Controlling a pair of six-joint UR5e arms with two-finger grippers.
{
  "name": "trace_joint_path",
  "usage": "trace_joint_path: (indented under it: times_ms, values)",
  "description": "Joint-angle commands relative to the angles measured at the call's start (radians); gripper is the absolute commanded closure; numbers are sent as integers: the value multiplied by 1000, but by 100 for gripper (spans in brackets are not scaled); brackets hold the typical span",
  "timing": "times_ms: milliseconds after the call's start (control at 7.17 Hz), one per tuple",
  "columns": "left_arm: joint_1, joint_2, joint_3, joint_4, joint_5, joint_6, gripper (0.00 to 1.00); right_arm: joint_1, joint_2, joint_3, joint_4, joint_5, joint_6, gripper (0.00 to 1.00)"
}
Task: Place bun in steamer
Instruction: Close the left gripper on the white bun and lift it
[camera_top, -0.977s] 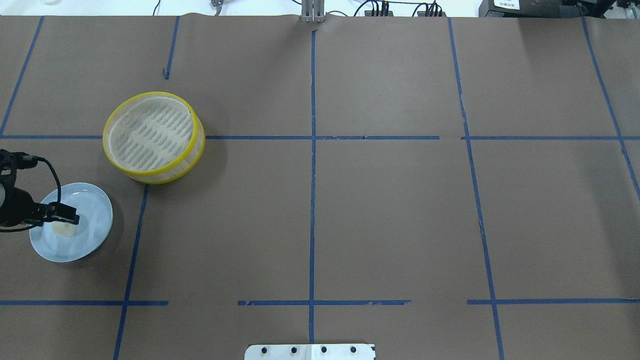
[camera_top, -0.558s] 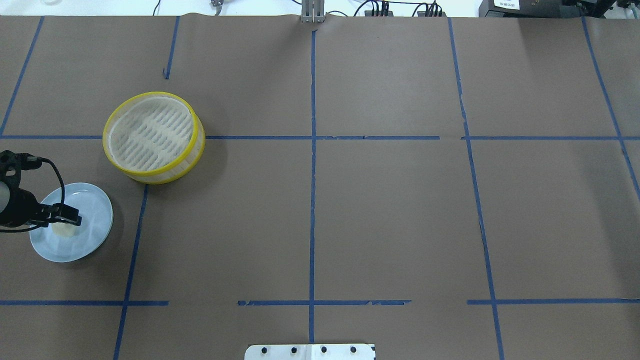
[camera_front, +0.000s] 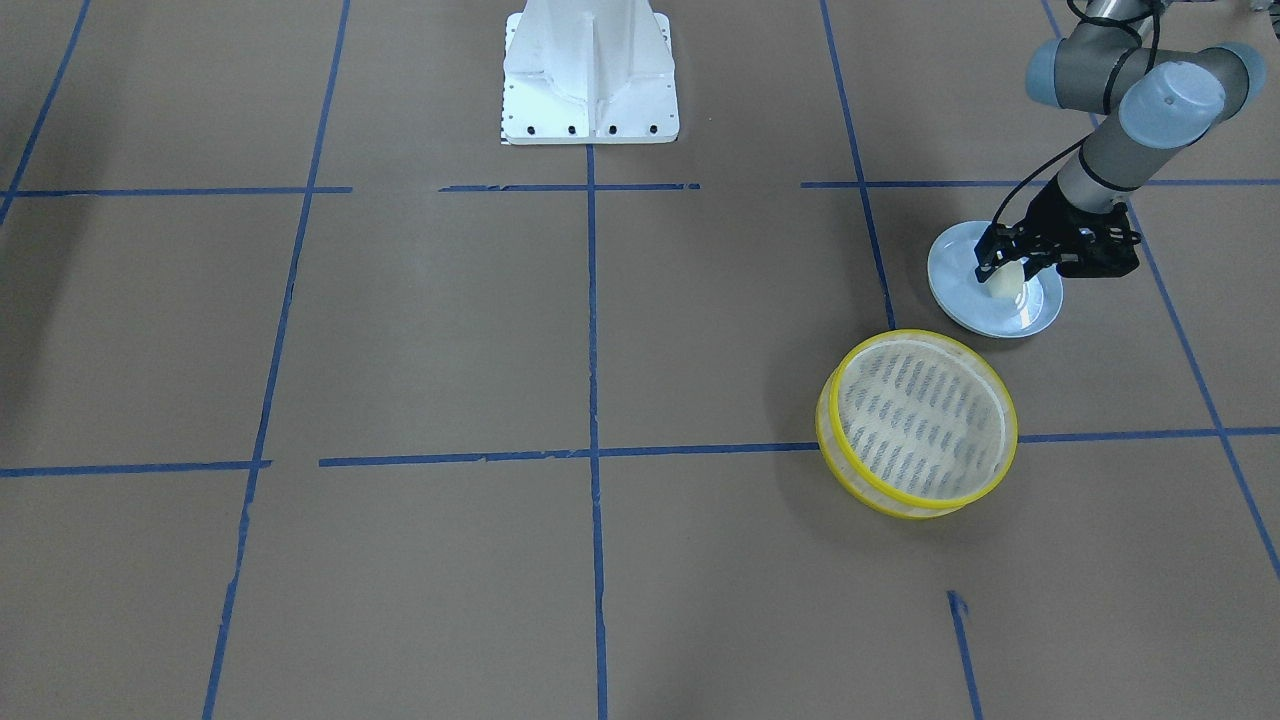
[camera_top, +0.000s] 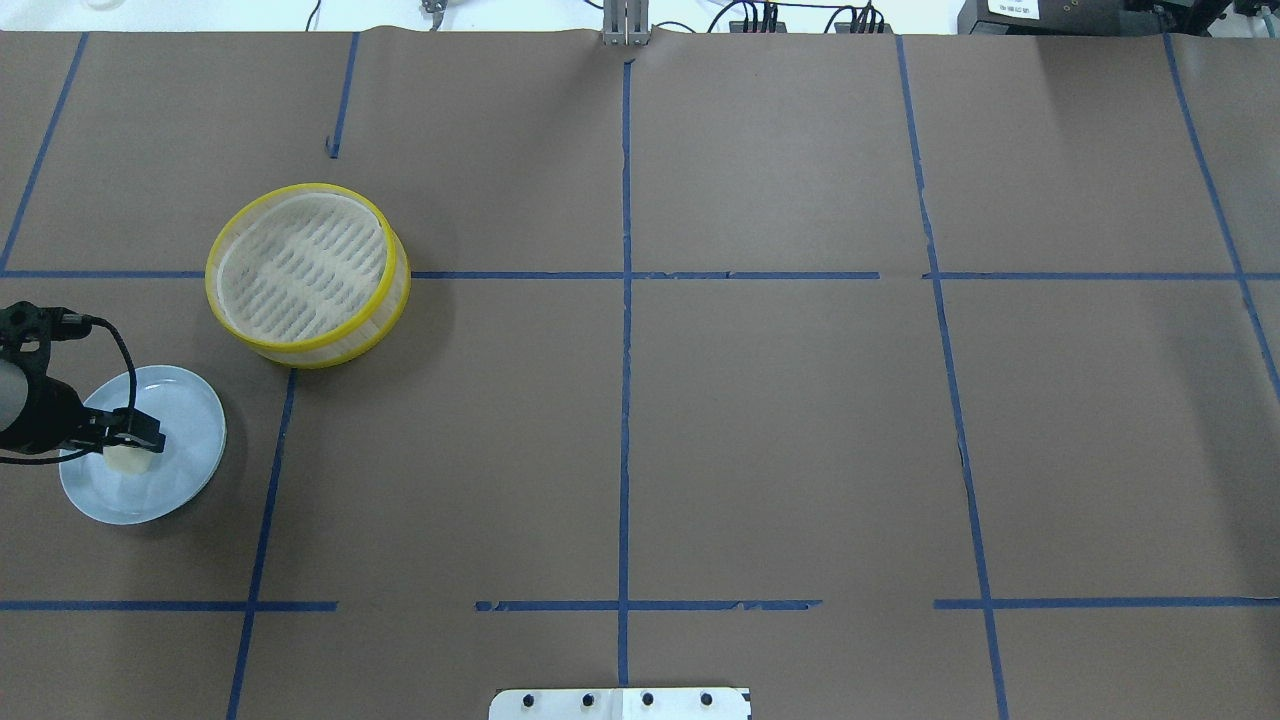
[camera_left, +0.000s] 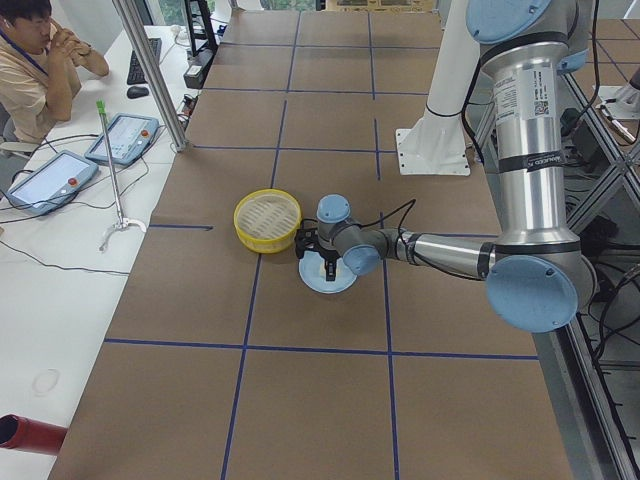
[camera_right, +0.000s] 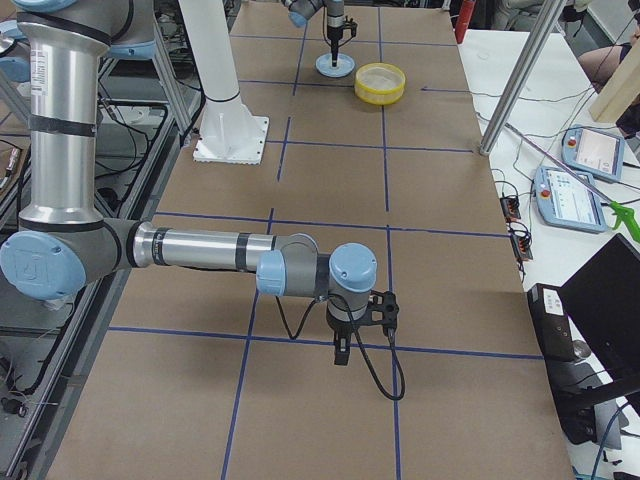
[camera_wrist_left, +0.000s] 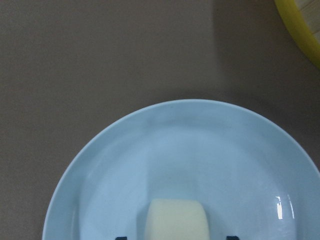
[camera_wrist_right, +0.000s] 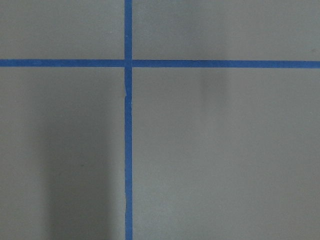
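Observation:
The bun (camera_front: 1008, 283) needs to go in the steamer (camera_front: 918, 420). My left gripper should grab it by its opposite sides next.
The cream-white bun (camera_top: 124, 460) lies on a pale blue plate (camera_top: 185, 440) at the table's left side. My left gripper (camera_top: 138, 440) is low over the plate and open, with a fingertip (camera_wrist_left: 120, 237) on each side of the bun (camera_wrist_left: 176, 220) and a gap between pads and bun. The front view shows the same: the gripper (camera_front: 1005, 262) is over the bun (camera_front: 1008, 283). The steamer (camera_top: 305, 272), with yellow rims and a slatted floor, stands empty just beyond the plate. My right gripper (camera_right: 342, 352) hangs above bare table on the far side. It is open.
Blue tape lines (camera_top: 625, 275) cross the brown paper table cover. The robot's white base (camera_front: 590, 70) stands at the table's near edge. The steamer's rim (camera_wrist_left: 300, 25) shows at the top right corner of the left wrist view. An operator (camera_left: 40, 60) sits beside the table.
My left gripper has settled slightly lower over the plate, around the bun. The bun, plate and steamer have not moved.

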Motion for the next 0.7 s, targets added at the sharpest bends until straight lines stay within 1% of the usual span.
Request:
trace_joint_path:
  times_ms: [0, 140, 419, 558]
  values:
    - [0, 0, 0, 0, 1, 5, 51, 0, 0, 0, 0, 0, 0, 0]
    - [0, 0, 0, 0, 1, 5, 63, 0, 0, 0, 0, 0, 0, 0]
    - [-8, 1, -26, 0, 0, 5, 68, 0, 0, 0, 0, 0, 0, 0]
    - [-14, 3, -40, 0, -2, 5, 73, 0, 0, 0, 0, 0, 0, 0]
